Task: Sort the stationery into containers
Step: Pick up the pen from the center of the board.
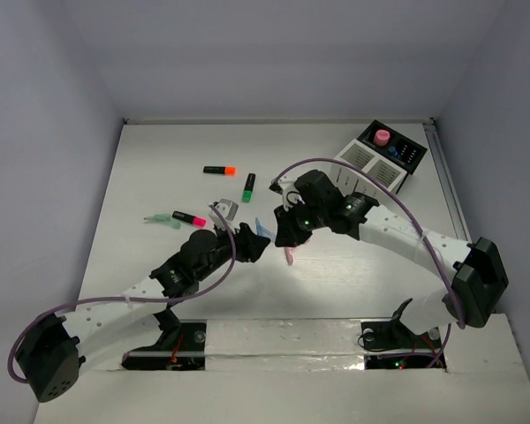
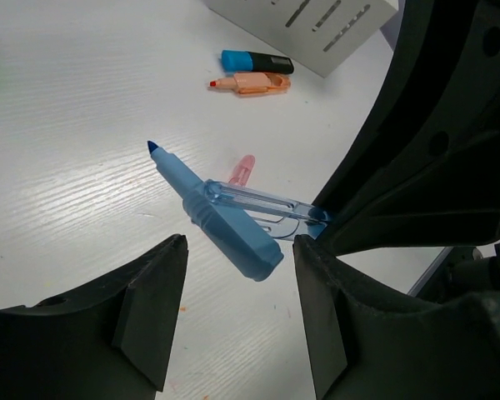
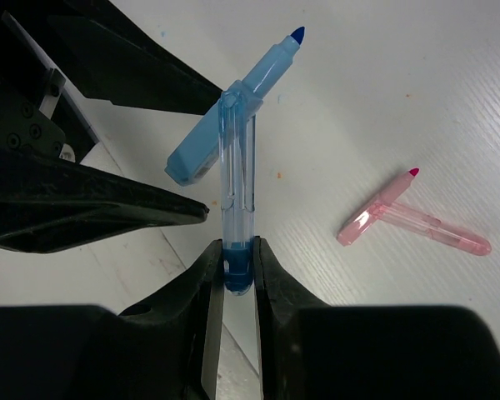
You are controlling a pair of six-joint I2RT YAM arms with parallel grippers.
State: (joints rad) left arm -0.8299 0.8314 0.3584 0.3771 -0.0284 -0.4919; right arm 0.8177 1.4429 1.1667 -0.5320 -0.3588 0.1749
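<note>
The blue body's blunt end [image 1: 268, 235] [image 2: 254, 252] lies slanted between the open fingers of my left gripper, so my left gripper should close. Closing now would hold it.
A pastel blue T-shaped piece [image 3: 233, 125] hangs well above the table, its blue tip pointing away. My right gripper [image 3: 237, 271] is shut on the end of its clear stem [image 2: 262, 204]. The left gripper [image 2: 237, 300] stands open with the near end of the piece's blue body [image 2: 225, 221] between its fingers, and neither finger [image 2: 150, 308] touches it. From above, the two grippers [image 1: 247, 240] [image 1: 287, 231] meet at mid-table around the blue piece [image 1: 263, 230]. The containers, a white slatted box [image 1: 368, 168] joined to a black box [image 1: 397, 150], stand at the back right.
A pink T-shaped piece [image 3: 412, 225] lies under the grippers. Orange [image 1: 219, 170], green [image 1: 248, 186] and pink [image 1: 188, 218] capped highlighters and a green T-shaped piece [image 1: 159, 218] lie to the left. A blue highlighter [image 2: 257, 62] and an orange piece [image 2: 250, 82] lie by the white box.
</note>
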